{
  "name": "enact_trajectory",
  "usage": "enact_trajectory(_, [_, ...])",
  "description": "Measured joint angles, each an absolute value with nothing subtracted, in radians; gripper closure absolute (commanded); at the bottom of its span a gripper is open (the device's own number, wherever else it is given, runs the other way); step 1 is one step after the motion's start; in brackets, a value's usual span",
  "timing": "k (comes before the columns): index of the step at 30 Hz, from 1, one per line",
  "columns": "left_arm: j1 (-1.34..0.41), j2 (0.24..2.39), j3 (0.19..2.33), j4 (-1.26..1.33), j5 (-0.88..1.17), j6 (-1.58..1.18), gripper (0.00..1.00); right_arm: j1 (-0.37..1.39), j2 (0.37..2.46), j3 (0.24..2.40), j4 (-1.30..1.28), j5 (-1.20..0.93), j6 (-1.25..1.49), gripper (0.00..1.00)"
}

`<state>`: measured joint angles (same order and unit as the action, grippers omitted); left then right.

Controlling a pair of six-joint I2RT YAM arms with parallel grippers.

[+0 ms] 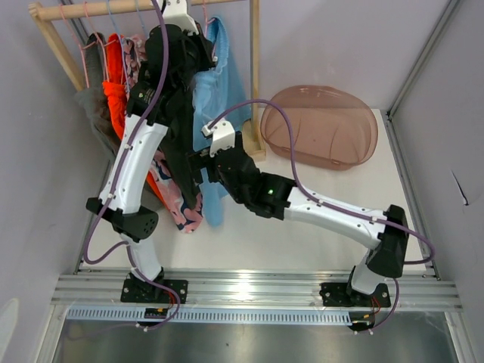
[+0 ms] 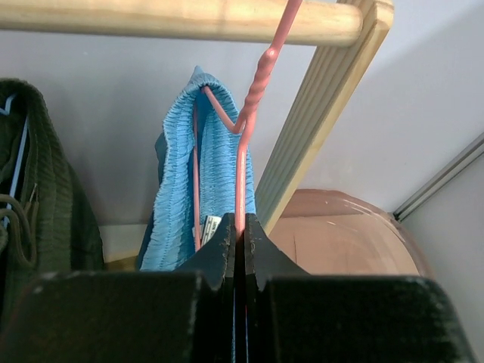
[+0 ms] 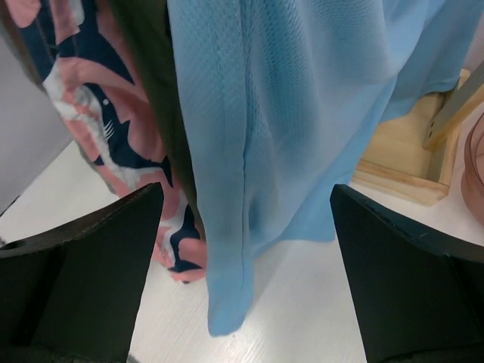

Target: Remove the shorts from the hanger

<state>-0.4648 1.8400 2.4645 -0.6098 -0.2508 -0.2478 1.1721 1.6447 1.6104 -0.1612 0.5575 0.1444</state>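
My right gripper is next going to grab the light blue shorts by the hanging leg (image 1: 206,174), away from the hanger, so that it can pull the waistband free.
Several pairs of shorts hang on hangers from a wooden rod (image 1: 113,9): grey (image 1: 92,113), orange (image 1: 115,98), pink floral (image 1: 185,212), dark olive (image 2: 38,189) and light blue (image 1: 221,87). My left gripper (image 1: 198,41) is up at the rod, shut on the pink wire hanger (image 2: 246,128) that carries the light blue shorts' waistband (image 2: 181,204). My right gripper (image 1: 198,165) is low and open. In the right wrist view the light blue leg (image 3: 257,136) hangs between its fingers (image 3: 98,249) without touching them.
A translucent brown tub (image 1: 321,125) lies at the back right beside the rack's wooden upright (image 2: 318,128). The rack's wooden foot (image 3: 401,170) rests on the white table (image 3: 318,318). The pink floral shorts (image 3: 98,113) hang just left of the blue leg.
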Motion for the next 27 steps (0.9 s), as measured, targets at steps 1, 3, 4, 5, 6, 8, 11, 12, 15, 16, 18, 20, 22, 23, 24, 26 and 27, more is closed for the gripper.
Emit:
enact_trajectory(1, [-0.464,1.838,2.461,-0.614,-0.251,-0.254,1.0,1.173,1.662,1.611,-0.138,0.572,0.144,0.01])
enact_trajectory(3, [-0.465,1.835,2.453,-0.623,-0.25,-0.263,1.0,1.176,1.688,1.611,-0.091,0.612,0.139,0.01])
enact_trajectory(4, [-0.464,1.832,2.446,-0.627,-0.25,-0.266,1.0,1.18,1.7,1.61,-0.055,0.647,0.134,0.01])
enact_trajectory(5, [-0.465,1.824,2.429,-0.627,-0.251,-0.272,1.0,1.185,1.708,1.604,-0.007,0.679,0.118,0.01])
enact_trajectory(6, [-0.464,1.814,2.409,-0.629,-0.25,-0.279,1.0,1.191,1.71,1.594,0.039,0.707,0.103,0.02])
enact_trajectory(8, [-0.464,1.786,2.357,-0.63,-0.25,-0.289,1.0,1.209,1.71,1.563,0.163,0.77,0.055,0.32])
enact_trajectory(11, [-0.464,1.748,2.294,-0.635,-0.25,-0.297,1.0,1.24,1.724,1.552,0.306,0.837,-0.022,1.0])
enact_trajectory(12, [-0.464,1.74,2.287,-0.639,-0.25,-0.298,1.0,1.251,1.729,1.55,0.34,0.854,-0.042,1.0])
enact_trajectory(15, [-0.464,1.726,2.284,-0.64,-0.251,-0.295,1.0,1.285,1.729,1.527,0.411,0.891,-0.08,1.0])
enact_trajectory(16, [-0.464,1.723,2.284,-0.64,-0.251,-0.293,1.0,1.299,1.724,1.513,0.42,0.904,-0.083,1.0])
enact_trajectory(18, [-0.463,1.718,2.294,-0.651,-0.251,-0.287,1.0,1.341,1.709,1.468,0.425,0.936,-0.083,1.0])
enact_trajectory(20, [-0.459,1.72,2.315,-0.671,-0.249,-0.286,1.0,1.39,1.688,1.416,0.418,0.974,-0.073,1.0])
enact_trajectory(22, [-0.45,1.725,2.358,-0.716,-0.236,-0.284,1.0,1.453,1.661,1.356,0.397,1.026,-0.038,1.0])
enact_trajectory(23, [-0.443,1.726,2.378,-0.733,-0.23,-0.284,1.0,1.486,1.645,1.328,0.378,1.059,-0.009,1.0])
enact_trajectory(24, [-0.438,1.726,2.391,-0.746,-0.227,-0.284,1.0,1.52,1.632,1.309,0.352,1.091,0.023,1.0])
enact_trajectory(26, [-0.418,1.726,2.42,-0.749,-0.218,-0.284,1.0,1.593,1.608,1.28,0.257,1.153,0.111,1.0])
enact_trajectory(27, [-0.408,1.724,2.429,-0.763,-0.208,-0.285,1.0,1.634,1.606,1.275,0.186,1.198,0.188,1.0])
